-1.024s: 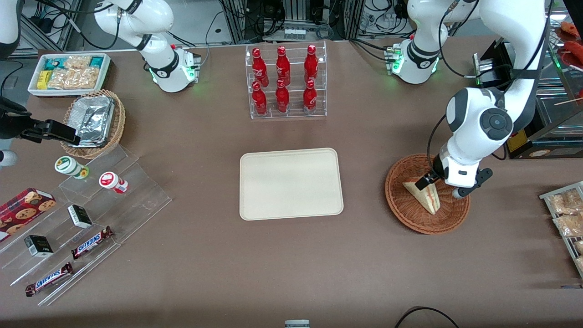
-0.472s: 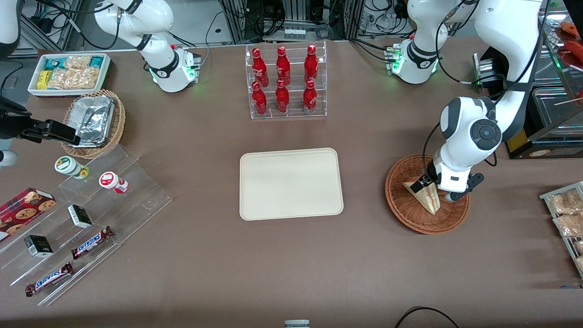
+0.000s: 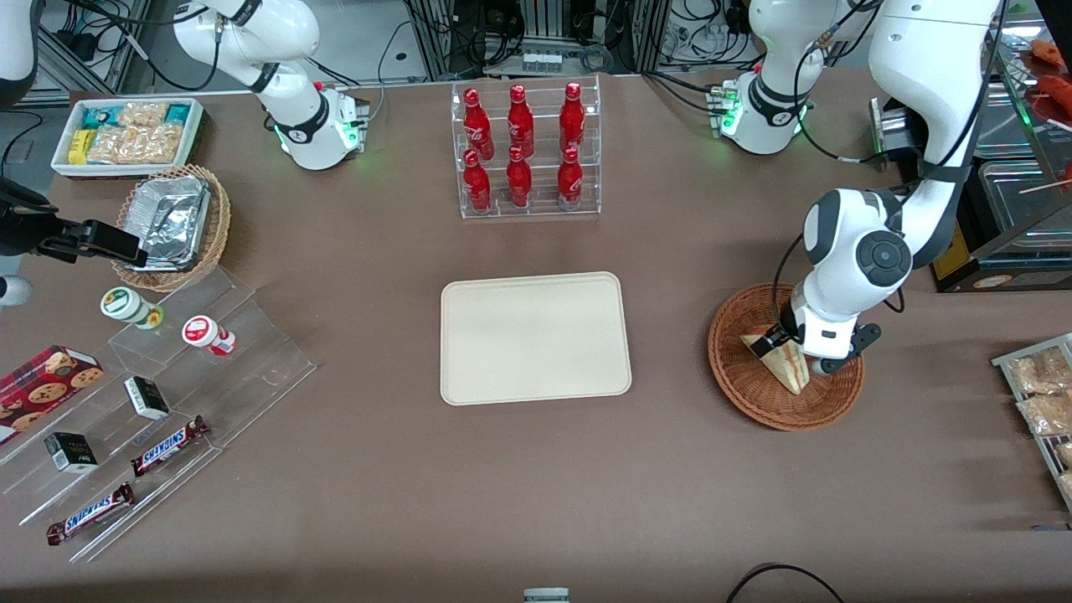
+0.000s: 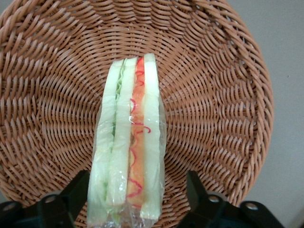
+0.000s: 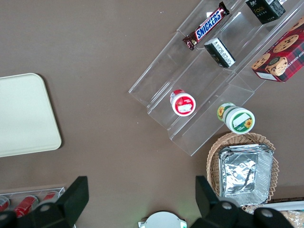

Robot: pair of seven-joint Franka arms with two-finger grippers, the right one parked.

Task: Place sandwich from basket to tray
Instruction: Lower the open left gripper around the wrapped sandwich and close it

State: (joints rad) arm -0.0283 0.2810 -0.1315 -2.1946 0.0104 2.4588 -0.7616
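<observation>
The gripper takes hold of the sandwich by its wide end (image 4: 126,202) next, to move it from the basket to the cream tray.
The sandwich (image 3: 785,367) (image 4: 128,142), a plastic-wrapped wedge with green and orange-red filling, lies in the reddish-brown wicker basket (image 3: 745,394) (image 4: 213,95) toward the working arm's end of the table. My gripper (image 3: 800,352) (image 4: 135,194) is down in the basket and open. One black finger (image 4: 76,192) stands on each side of the sandwich's wide end, with a small gap to the wrap on one side only. The cream tray (image 3: 536,335) (image 5: 23,114) lies bare at the table's middle, about half a basket's width from the basket.
A clear rack of red bottles (image 3: 526,151) stands farther from the camera than the tray. A wire rack of snack packets (image 3: 1043,394) lies at the table edge near the basket. Metal cases (image 3: 997,243) stand beside the working arm.
The working arm's wrist has dropped and shifted slightly toward the tray, bringing the open fingers lower around the sandwich. The sandwich has not moved.
</observation>
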